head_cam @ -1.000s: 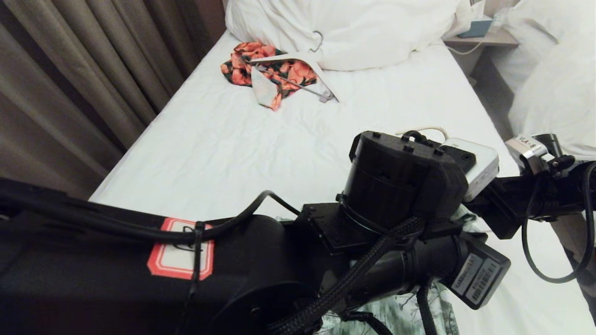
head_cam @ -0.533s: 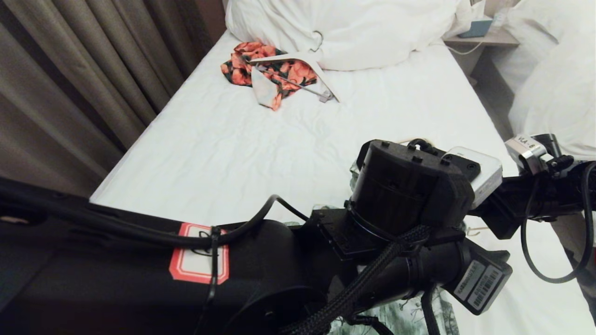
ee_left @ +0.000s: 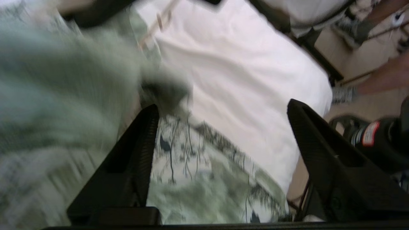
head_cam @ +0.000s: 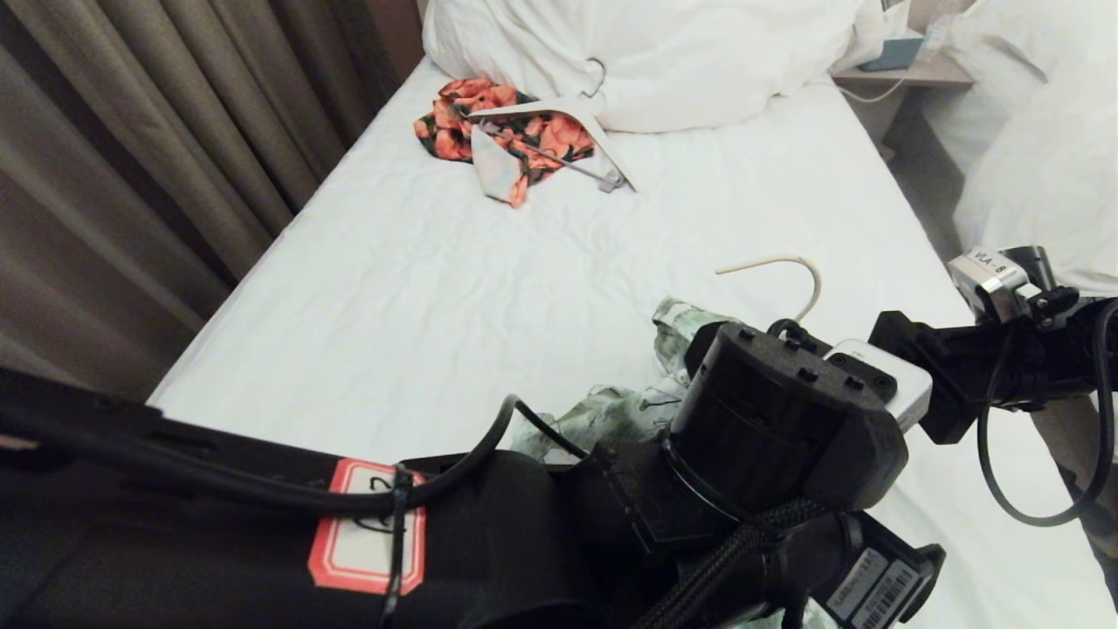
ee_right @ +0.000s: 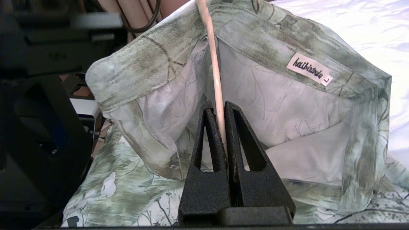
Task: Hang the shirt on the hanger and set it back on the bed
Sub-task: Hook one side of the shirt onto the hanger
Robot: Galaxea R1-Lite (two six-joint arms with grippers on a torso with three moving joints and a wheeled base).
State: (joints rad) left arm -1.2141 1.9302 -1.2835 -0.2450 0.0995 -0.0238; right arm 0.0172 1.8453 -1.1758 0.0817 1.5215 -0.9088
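My left gripper will fit the shirt onto the cream wire hanger, so next it will grab the shirt by the printed cloth just under its collar (ee_left: 180, 134).
The green and white shirt (head_cam: 611, 411) lies bunched near the front right of the bed (head_cam: 437, 288), partly behind my left arm. Its open collar (ee_right: 287, 105) with a label hangs round the cream wire hanger (ee_right: 212, 57). My right gripper (ee_right: 218, 103) is shut on that wire just inside the collar. The hanger's curved hook (head_cam: 786, 266) sticks up over the sheet. My left gripper (ee_left: 222, 105) is open above the shirt's printed cloth (ee_left: 204, 179), with nothing between its fingers. In the head view the left wrist (head_cam: 786, 419) hides both grippers' fingers.
An orange-red floral garment (head_cam: 507, 131) with a thick white hanger (head_cam: 568, 114) lies at the far end by the bunched duvet (head_cam: 646, 52). Curtains (head_cam: 131, 131) run along the left. A nightstand (head_cam: 908, 70) and another bed (head_cam: 1031, 131) stand on the right.
My left wrist has sunk and drawn back toward the camera, uncovering the hanger's hook and part of the shirt. The right arm has kept still.
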